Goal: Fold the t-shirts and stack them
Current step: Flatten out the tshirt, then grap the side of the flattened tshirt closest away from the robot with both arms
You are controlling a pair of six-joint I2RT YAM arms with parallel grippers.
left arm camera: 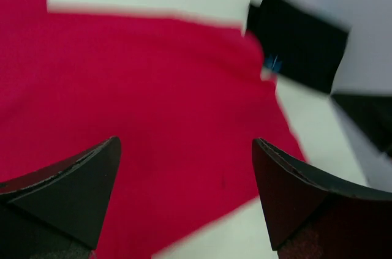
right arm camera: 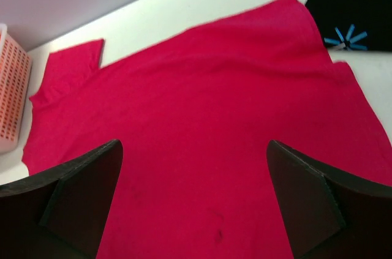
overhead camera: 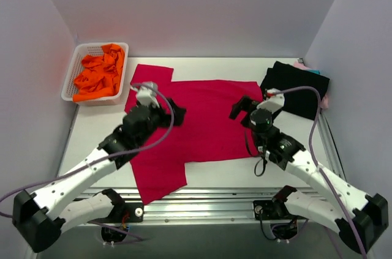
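My left gripper grabs the crimson-red t-shirt (overhead camera: 202, 124) next, by the sleeve end nearest the metal bar (overhead camera: 163, 192). Then I fold the t-shirt's near side over.
A large crimson-red t-shirt (overhead camera: 202, 124) lies spread flat on the table; it also shows in the left wrist view (left arm camera: 153, 100) and the right wrist view (right arm camera: 202, 130). A folded black tee (overhead camera: 297, 87) with a small blue mark (right arm camera: 346, 38) lies at the back right on pink and teal cloth (overhead camera: 309, 68). My left gripper (overhead camera: 177, 114) is open and empty above the red shirt's left part. My right gripper (overhead camera: 240, 109) is open and empty above its right part. Both wrist views show wide jaws with red cloth between them.
A white basket (overhead camera: 72, 75) holding orange cloth (overhead camera: 98, 75) stands at the back left. White walls close in the table on three sides. A metal rail (overhead camera: 202, 195) runs along the front edge.
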